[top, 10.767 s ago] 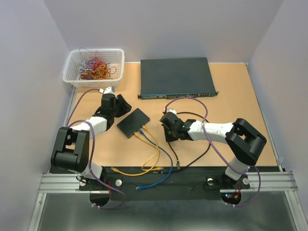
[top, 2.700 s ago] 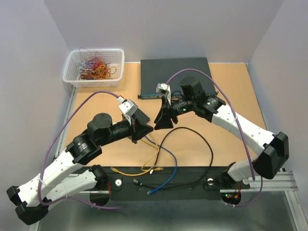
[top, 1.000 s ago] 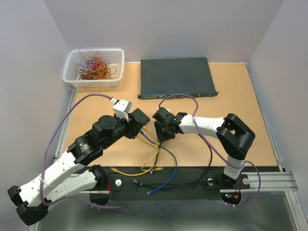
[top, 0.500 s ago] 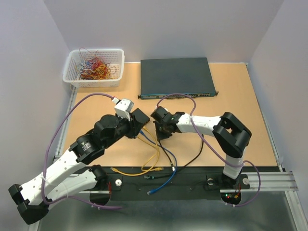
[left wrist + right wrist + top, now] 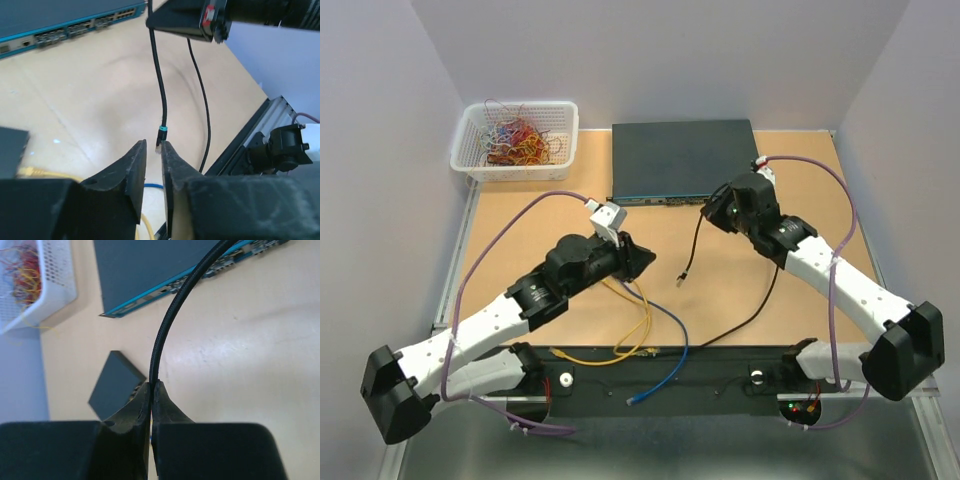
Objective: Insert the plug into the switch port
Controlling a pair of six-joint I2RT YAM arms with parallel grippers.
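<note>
The robot's left gripper will next grab the plug by its free tip (image 5: 680, 282) (image 5: 159, 146), so that the plug's teal-band end stays free for the right gripper to grab and insert it.
My right gripper (image 5: 713, 212) (image 5: 151, 384) is shut on a black cable (image 5: 170, 315) and holds it up in front of the rack switch. The cable's plug (image 5: 685, 272) (image 5: 160, 135), with a teal band, hangs free below it, above the table. My left gripper (image 5: 645, 258) (image 5: 154, 145) is open by a narrow gap and empty, its tips pointing at the plug, just short of it. The small black box (image 5: 116, 385) lies flat; its socket edge (image 5: 134, 391) is partly behind my right gripper's left finger. In the top view my left arm hides the box.
The large dark rack switch (image 5: 685, 158) lies at the back. A white basket (image 5: 515, 140) of coloured wires stands at the back left. A yellow cable (image 5: 635, 325) and a blue cable (image 5: 670, 350) run from the box to the near edge.
My right gripper has risen and moved back and right, away from the small box, lifting the black cable so the plug hangs. My left gripper has moved right, over the box.
</note>
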